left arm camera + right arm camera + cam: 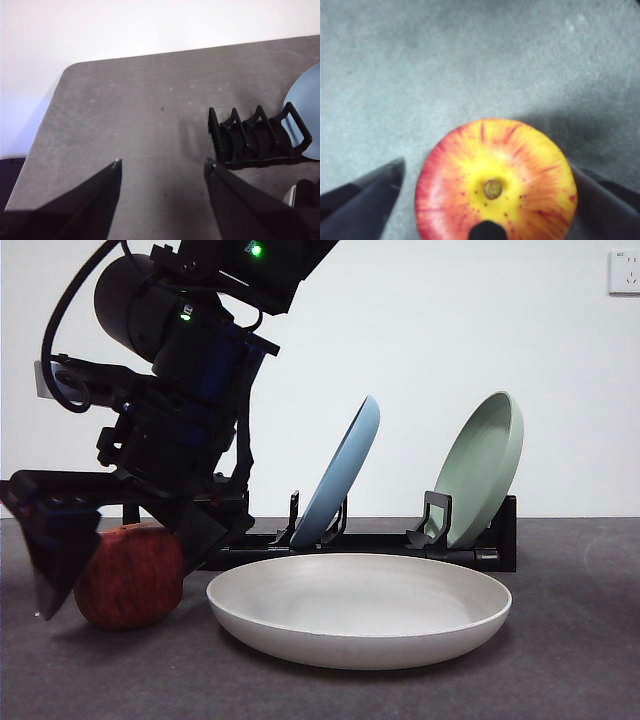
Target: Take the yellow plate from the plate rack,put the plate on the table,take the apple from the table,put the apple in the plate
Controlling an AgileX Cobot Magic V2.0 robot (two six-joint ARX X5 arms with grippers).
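Note:
I will put the red apple (130, 580) in the white plate (360, 605), so I will next grab the apple by its round sides with my right gripper.
The white plate (360, 605), with a raised rim, lies flat on the table (560, 670) in front of the black plate rack (380, 540). The red apple (130, 580) stands on the table just left of the plate. My right gripper (118, 575) is down over the apple, open, with one jaw on each side of it. In the right wrist view the apple (520, 150) shows its stem dimple between the jaws of the right gripper (487, 170). My left gripper (163, 162) is open and empty above bare table near the rack's end (250, 145).
A blue plate (345, 475) and a pale green plate (485, 465) stand tilted in the rack. The blue plate (307, 95) also shows in the left wrist view. The table's rounded corner (70, 70) lies beyond the left gripper. A white wall stands behind.

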